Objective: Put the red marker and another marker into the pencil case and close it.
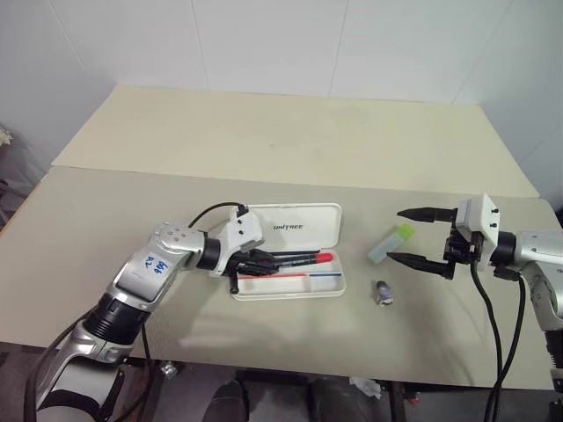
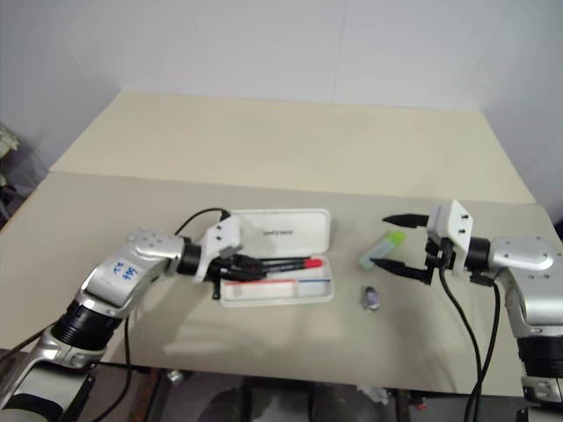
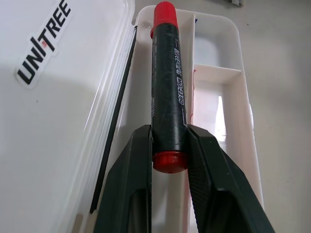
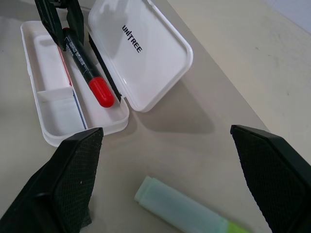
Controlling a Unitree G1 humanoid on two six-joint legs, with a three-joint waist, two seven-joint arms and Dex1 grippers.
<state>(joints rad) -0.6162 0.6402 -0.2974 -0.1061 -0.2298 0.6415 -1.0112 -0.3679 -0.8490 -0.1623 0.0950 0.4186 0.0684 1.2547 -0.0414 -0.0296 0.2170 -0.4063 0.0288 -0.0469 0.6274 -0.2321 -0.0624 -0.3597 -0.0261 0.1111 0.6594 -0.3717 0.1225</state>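
My left gripper should release the red marker now, because it is low over the pencil case's long section and would lie in the pencil case if I opened.
The white pencil case lies open on the table, its lid with the dark "UNITREE" print folded back. My left gripper is shut on the red marker near one red end. The marker stretches along the tray's hinge side, and its red cap points toward the right arm. I cannot tell whether it rests on the tray. The other marker, pale mint with a green end, lies on the table right of the case. My right gripper hovers open just above it, one finger on each side.
A small grey stubby object sits on the table just in front of the mint marker. The tray has a divider and red and blue stripes inside. The table's front edge runs close below the case.
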